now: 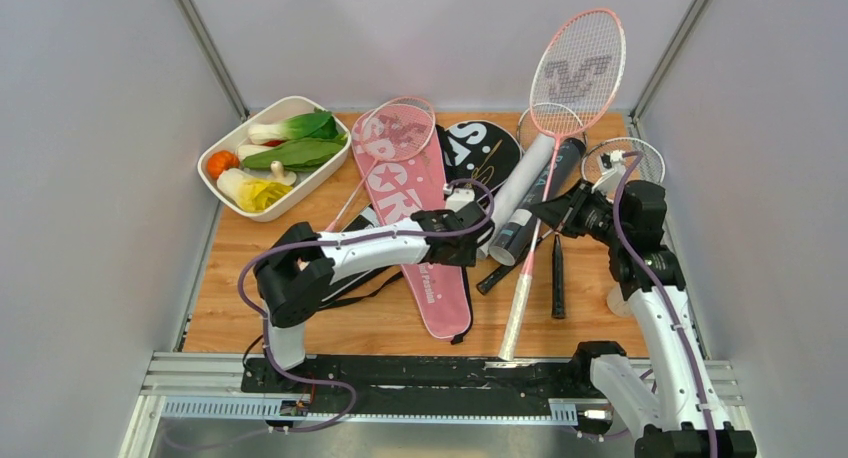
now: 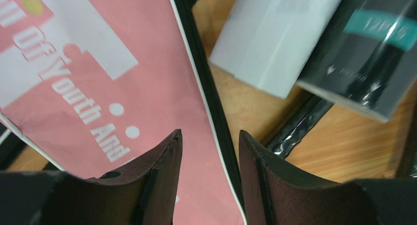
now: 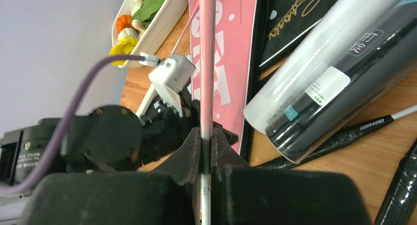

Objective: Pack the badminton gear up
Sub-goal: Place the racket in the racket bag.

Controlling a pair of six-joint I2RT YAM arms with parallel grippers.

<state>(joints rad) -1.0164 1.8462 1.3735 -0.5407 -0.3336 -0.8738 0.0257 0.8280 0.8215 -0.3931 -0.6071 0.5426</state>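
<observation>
My left gripper should go lower before it closes on the pink cover's black-trimmed edge. Its open fingers are still above the flat cover in the left wrist view.
A pink racket [image 1: 578, 68] is held up in the air, its shaft [image 3: 207, 63] running down across the tubes. My right gripper [image 1: 548, 214] [image 3: 206, 134] is shut on that shaft. A white tube [image 1: 520, 190] [image 2: 275, 38] and a black tube [image 1: 548, 190] [image 2: 364, 53] lie side by side. My left gripper [image 1: 482, 228] [image 2: 210, 136] is open just above the black-trimmed right edge of the pink cover [image 1: 410, 208] [image 2: 98, 77], nothing between its fingers. A second pink racket head [image 1: 398, 128] lies on that cover. The black cover [image 1: 482, 148] lies behind.
A white dish of vegetables [image 1: 265, 153] [image 3: 147, 23] sits at the back left. A silver racket head [image 1: 625, 163] is at the back right, behind my right arm. Black racket handles [image 1: 557, 276] [image 2: 300, 129] lie on the wooden table near the tubes. Grey walls close in both sides.
</observation>
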